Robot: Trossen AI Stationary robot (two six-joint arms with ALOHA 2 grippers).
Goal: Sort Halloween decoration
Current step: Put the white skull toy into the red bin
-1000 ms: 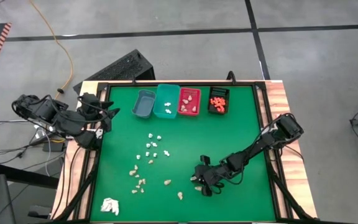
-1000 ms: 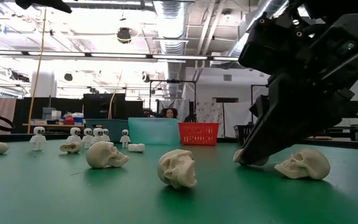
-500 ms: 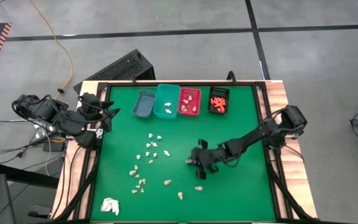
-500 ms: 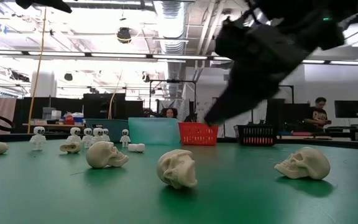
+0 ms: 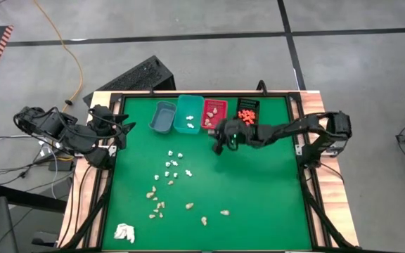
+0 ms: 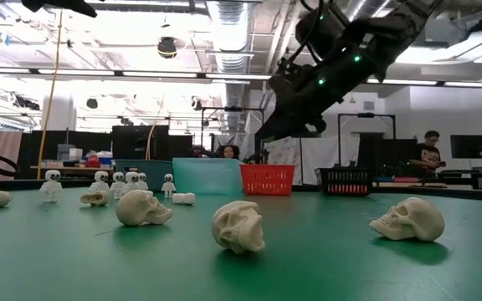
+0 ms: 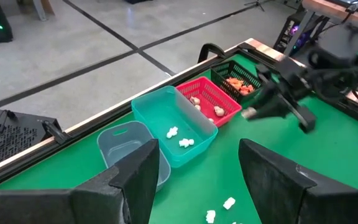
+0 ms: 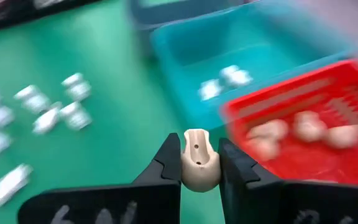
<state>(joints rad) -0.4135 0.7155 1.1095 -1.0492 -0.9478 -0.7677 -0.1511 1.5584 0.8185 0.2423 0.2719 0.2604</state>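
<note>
The beige skull hangs over the green mat, short of the red bin. The skull moves over the bin in my right gripper, before its release.
Loose Halloween decoration lies on the green mat: white skeleton figures (image 5: 174, 165) at mid-left and beige skulls (image 5: 157, 204), (image 5: 224, 211) nearer the front, with skulls (image 6: 238, 226) close in the low view. My right gripper (image 5: 219, 145) hangs above the mat just in front of the red bin (image 5: 214, 114), shut on one beige skull (image 8: 196, 163). My left gripper (image 7: 197, 180) stands open over the table's left edge with nothing between its fingers. My right gripper pinches the beige skull by its two sides (image 8: 188, 171) between its two fingers (image 8: 166, 163). The fingers come from the table's right, slanting down. The skull is lifted clear of the mat, its narrow jaw end sticking out past the fingertips.
Along the far edge stand a grey bin (image 5: 162, 117), a teal bin (image 5: 188, 113) with white pieces, the red bin with beige skulls and a black bin (image 5: 247, 112) with orange pieces. A white papery wad (image 5: 124, 232) lies at the near left corner.
My right gripper has risen from the mat near the front, right of centre, with one skull between its fingers, and swung toward the far edge to the red bin. Another skull stayed where it lay.
</note>
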